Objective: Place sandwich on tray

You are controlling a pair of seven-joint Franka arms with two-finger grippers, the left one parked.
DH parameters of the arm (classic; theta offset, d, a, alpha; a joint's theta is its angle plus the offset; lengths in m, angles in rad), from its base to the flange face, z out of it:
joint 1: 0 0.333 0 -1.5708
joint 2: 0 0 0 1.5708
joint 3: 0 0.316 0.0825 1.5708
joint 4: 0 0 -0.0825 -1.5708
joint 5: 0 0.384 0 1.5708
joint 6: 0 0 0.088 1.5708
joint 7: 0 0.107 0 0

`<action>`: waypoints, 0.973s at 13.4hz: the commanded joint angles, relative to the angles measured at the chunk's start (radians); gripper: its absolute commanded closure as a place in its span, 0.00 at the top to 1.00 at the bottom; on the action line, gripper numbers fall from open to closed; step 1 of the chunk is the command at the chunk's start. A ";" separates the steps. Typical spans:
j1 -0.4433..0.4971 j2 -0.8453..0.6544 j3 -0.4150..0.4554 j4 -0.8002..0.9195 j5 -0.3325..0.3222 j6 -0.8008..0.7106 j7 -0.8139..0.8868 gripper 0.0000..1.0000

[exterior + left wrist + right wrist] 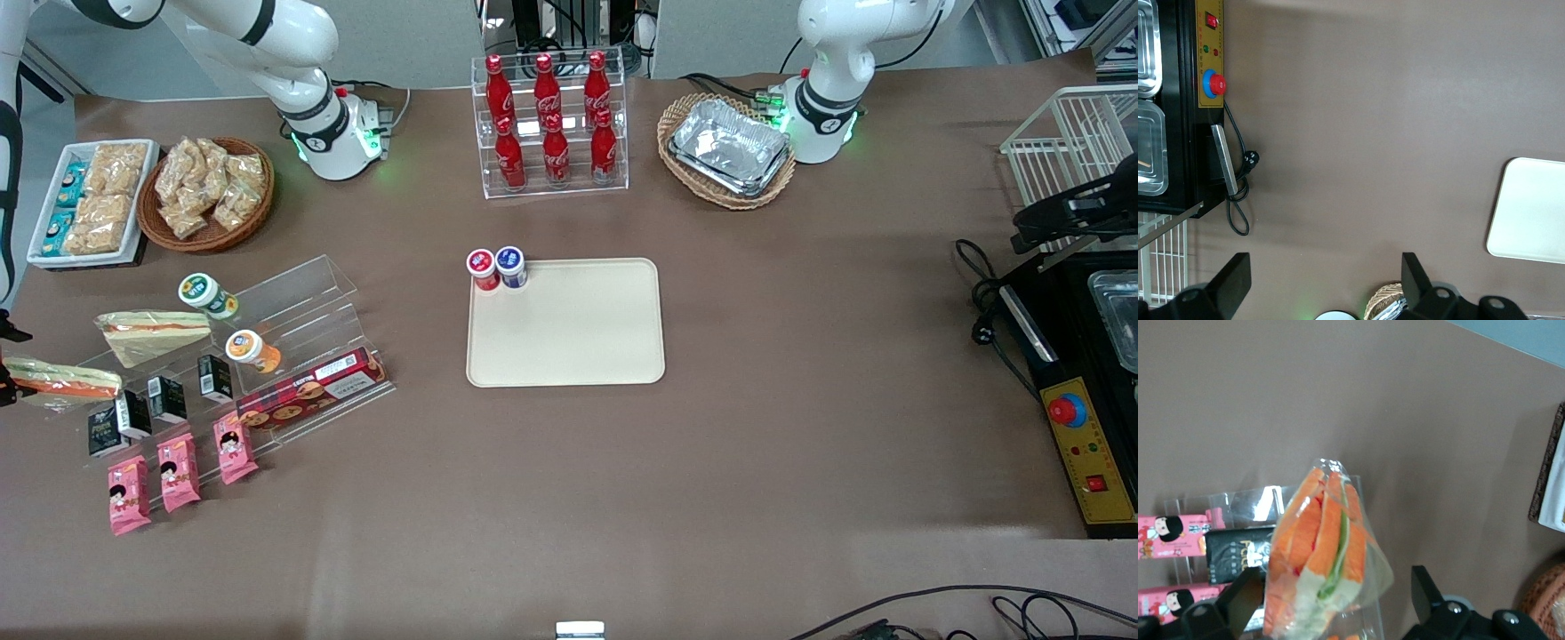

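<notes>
The sandwich needs to go onto the tray (565,331), so my right gripper should next grab the plastic-wrapped sides of the sandwich (62,380).
The sandwich (62,380), a clear-wrapped wedge with thick orange and green filling, lies at the working arm's end of the table, by the end of a clear display stand. My right gripper (4,364) is at the edge of the front view, open, with its fingers on either side of the sandwich's end. In the right wrist view the sandwich (1321,553) shows in the gap of the gripper (1335,607), but lies below it; neither finger (1238,600) is against the wrap. The beige tray (565,338) lies at mid-table and shows in the left wrist view (1531,213).
A red pot (483,269) and a blue pot (511,267) stand on the tray's corner. A paler sandwich (153,333), small pots, black cartons, a biscuit box (311,391) and pink packets (178,471) crowd the stand. Snack basket (206,191), cola rack (551,124) and foil trays (729,147) stand farther back.
</notes>
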 commanded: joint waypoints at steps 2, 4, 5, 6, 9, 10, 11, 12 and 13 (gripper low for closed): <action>-0.010 0.028 0.004 0.003 0.028 0.073 -0.020 1.00; -0.012 0.042 0.004 0.003 0.032 0.098 -0.042 1.00; -0.021 0.044 0.004 0.003 0.046 0.098 -0.048 1.00; -0.023 0.045 0.004 0.003 0.060 0.097 -0.057 1.00; -0.018 0.047 0.006 0.002 0.074 0.080 -0.057 0.75; -0.020 0.045 0.007 0.002 0.074 0.072 -0.063 0.56; -0.021 0.042 0.007 0.003 0.075 0.066 -0.095 0.37; -0.023 0.041 0.007 0.009 0.087 0.061 -0.133 0.18; -0.023 0.038 0.007 0.015 0.103 0.060 -0.175 0.11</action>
